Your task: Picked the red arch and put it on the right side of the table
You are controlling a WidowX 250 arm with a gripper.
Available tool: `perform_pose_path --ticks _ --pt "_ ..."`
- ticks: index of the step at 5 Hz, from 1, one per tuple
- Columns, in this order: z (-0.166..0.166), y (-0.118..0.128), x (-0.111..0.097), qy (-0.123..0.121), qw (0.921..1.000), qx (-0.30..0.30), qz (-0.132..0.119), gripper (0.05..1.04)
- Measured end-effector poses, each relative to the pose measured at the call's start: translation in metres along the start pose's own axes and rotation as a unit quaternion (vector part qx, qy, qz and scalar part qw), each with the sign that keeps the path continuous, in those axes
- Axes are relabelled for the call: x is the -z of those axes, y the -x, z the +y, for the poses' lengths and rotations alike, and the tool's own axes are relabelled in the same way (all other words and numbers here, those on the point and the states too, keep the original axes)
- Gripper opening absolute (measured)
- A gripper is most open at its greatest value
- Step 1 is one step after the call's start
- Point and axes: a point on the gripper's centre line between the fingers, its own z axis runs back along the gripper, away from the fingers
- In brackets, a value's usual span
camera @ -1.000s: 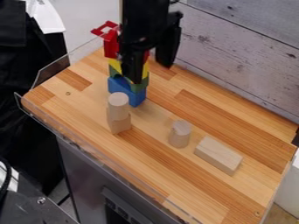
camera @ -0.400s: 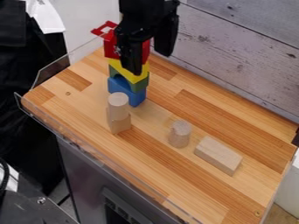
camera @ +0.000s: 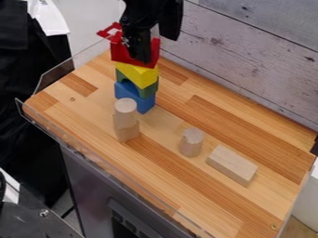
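Note:
I need to grab the red arch [camera: 119, 52] by its middle with my gripper next, to move it onto the top of the rectangular wooden block.
My gripper [camera: 157, 49] hangs at the top of the view, over the block stack, its two fingers apart. One finger stands in front of the red arch [camera: 119, 52] and hides part of it; the other is up and to the right. The arch lies on a yellow block [camera: 140, 73], above green and blue [camera: 144, 103] blocks. Whether the gripper touches the arch I cannot tell. The wooden table [camera: 205, 114] extends to the lower right.
Left of centre a wooden cylinder [camera: 125, 106] tops a wooden block. Further right are a short cylinder [camera: 191, 142] and a rectangular wooden block [camera: 231, 165]. A red frame-like piece [camera: 107, 31] rises at the stack's upper left. A whitewashed plank wall [camera: 248, 51] runs behind.
The gripper has risen and shifted slightly left, uncovering more of the yellow block and the lower part of the red arch. The blocks look unmoved.

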Motion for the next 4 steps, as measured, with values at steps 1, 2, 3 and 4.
perform_pose_path --ticks 1,2,3,4 --pt "-0.007 -0.009 0.004 0.008 0.9988 -0.048 -0.007 1.000" --pt "-0.009 -0.012 0.012 -0.004 0.9974 -0.071 -0.014 1.000" --pt "-0.008 -0.015 0.021 -0.017 0.9958 -0.089 -0.014 1.000" --pt "-0.009 -0.019 0.023 -0.019 0.9945 -0.102 -0.015 0.962"
